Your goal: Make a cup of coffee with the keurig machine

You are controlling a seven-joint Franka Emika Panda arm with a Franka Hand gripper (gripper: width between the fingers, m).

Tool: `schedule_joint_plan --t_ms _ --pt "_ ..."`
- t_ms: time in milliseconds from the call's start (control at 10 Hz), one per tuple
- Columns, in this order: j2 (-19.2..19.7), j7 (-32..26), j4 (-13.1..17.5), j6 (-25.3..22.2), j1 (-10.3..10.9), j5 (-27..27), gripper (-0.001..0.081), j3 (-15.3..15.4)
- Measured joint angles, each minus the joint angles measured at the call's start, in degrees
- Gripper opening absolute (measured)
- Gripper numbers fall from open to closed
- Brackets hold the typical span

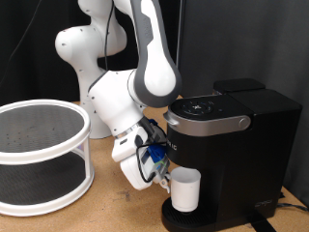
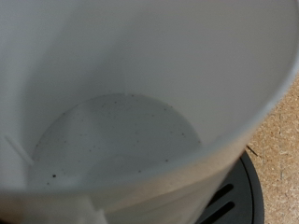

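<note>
The white cup's base is just above the round drip tray (image 1: 189, 220) (image 2: 229, 201) under the brew head, so it is time for my gripper to set it down and open now.
The white cup (image 1: 185, 190) is upright just above the round drip tray of the black keurig machine (image 1: 237, 145), under its brew head. My gripper (image 1: 162, 174) is low at the cup's rim, on the side toward the exterior view's left, right against it. In the wrist view the cup's empty inside (image 2: 121, 140) fills almost the whole picture, with small dark specks on its bottom. A slice of the black slotted drip tray (image 2: 238, 201) shows beside it. My fingers do not show clearly in either view. The machine's silver-grey lid (image 1: 208, 118) is down.
A white two-tier round rack (image 1: 39, 155) stands at the exterior view's left on the wooden table (image 1: 106, 208). My white arm arches over the space between rack and machine. A black curtain hangs behind.
</note>
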Motion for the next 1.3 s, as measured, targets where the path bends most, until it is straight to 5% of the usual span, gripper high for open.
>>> schedule_joint_plan --t_ms 400,500,600,800,900,1100,1300 --pt "0.0 -0.2 0.0 0.0 0.0 0.0 0.0076 0.0" --pt "0.0 -0.2 0.0 0.0 0.0 0.0 0.0264 0.0" --pt "0.0 -0.2 0.0 0.0 0.0 0.0 0.0264 0.0" --pt "-0.3 -0.7 -0.5 0.1 -0.1 0.0 0.0611 -0.2" --pt "-1.1 -1.5 -1.8 0.0 -0.3 -0.9 0.0611 -0.5" --pt "-3.8 -0.2 -5.6 -1.5 -1.3 -7.4 0.0793 -1.7" --pt "-6.9 2.2 -9.2 -3.4 -2.6 -14.1 0.0804 -3.3"
